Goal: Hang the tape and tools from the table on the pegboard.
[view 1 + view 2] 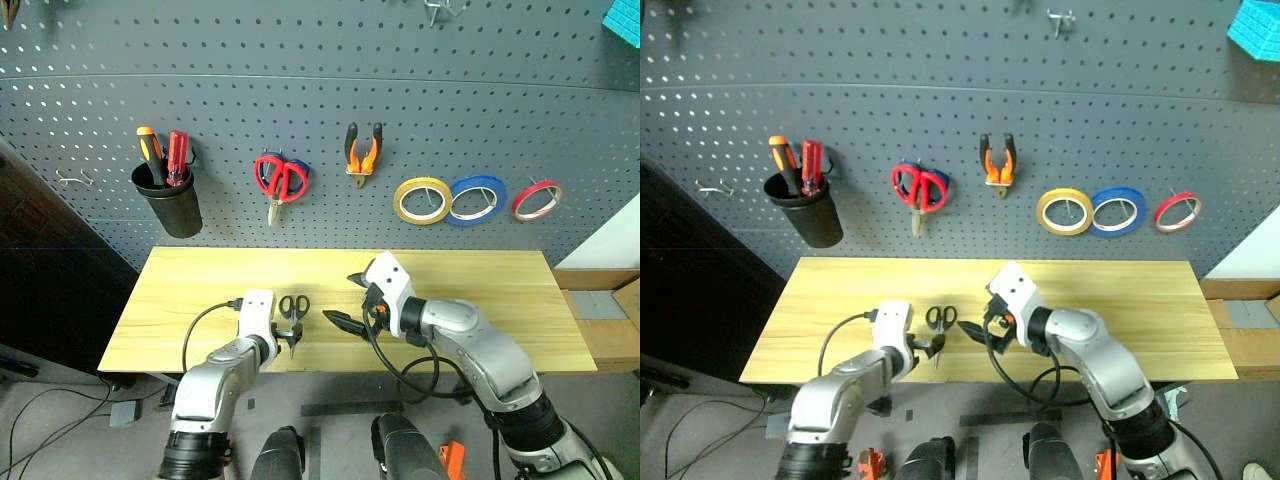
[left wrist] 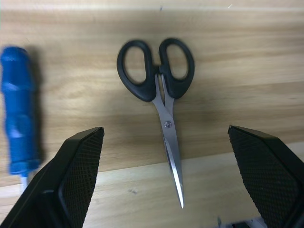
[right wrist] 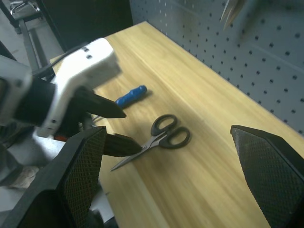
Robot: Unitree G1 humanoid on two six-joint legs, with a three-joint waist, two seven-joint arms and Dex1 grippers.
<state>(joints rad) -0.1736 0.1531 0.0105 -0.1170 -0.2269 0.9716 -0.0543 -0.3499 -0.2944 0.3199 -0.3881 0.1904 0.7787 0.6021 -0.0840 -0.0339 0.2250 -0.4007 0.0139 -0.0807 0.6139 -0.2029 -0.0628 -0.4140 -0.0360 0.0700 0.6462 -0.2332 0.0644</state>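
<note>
The scissors' blades are still below my fingers, so it isn't time to close yet. My left gripper should go about 3 cm across toward the scissors and about 2 cm down first, then close on the scissors.
Black-handled scissors point(image 2: 159, 90) lie closed on the light wood table point(image 1: 480, 300) near its front edge, blades toward me. A blue-handled screwdriver point(image 2: 18, 128) lies beside them. My left gripper point(image 1: 290, 338) hovers open just short of the scissors, its fingers point(image 2: 78, 175) spread to either side of the blades. Open and empty, my right gripper point(image 1: 342, 298) hangs above the table to the right of the scissors. On the dark grey pegboard point(image 1: 300, 60) hang the orange-and-black pliers point(image 1: 362, 150) and the yellow tape point(image 1: 422, 200).
A black cup point(image 1: 168, 198) on the pegboard holds an orange and a red screwdriver. Red-handled scissors point(image 1: 280, 180) hang left of the pliers. A blue roll point(image 1: 475, 198) and a red roll point(image 1: 537, 200) hang right of the yellow tape. An empty hook point(image 1: 75, 180) sits far left.
</note>
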